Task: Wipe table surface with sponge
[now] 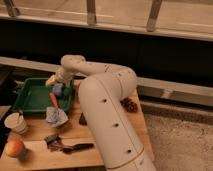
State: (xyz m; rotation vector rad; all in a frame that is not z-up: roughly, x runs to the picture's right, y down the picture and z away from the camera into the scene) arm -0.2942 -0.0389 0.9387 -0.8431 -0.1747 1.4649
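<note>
I need to grab the blue-grey sponge's top part (pixel 58 87) with my gripper next. The sponge's bottom then stays free to wipe the table surface.
My gripper (pixel 54 84) hangs open over the right end of the green tray (pixel 27 95), at the table's back left. The sponge (pixel 58 90), a small blue-grey block, lies just below and right of the fingertips, at the tray's right rim. I cannot tell whether the fingers touch it. The table surface (pixel 95 152) is light-brown wood. My thick white arm (pixel 107 120) crosses its middle and hides much of it.
An orange stick-like item (pixel 53 100) and a pale grey cloth wad (pixel 56 116) lie at the tray's front right corner. A cup (pixel 15 123) and an orange-red fruit (pixel 15 148) stand front left. Dark utensils (pixel 67 146) lie near the front edge, a pine cone (pixel 130 105) at right.
</note>
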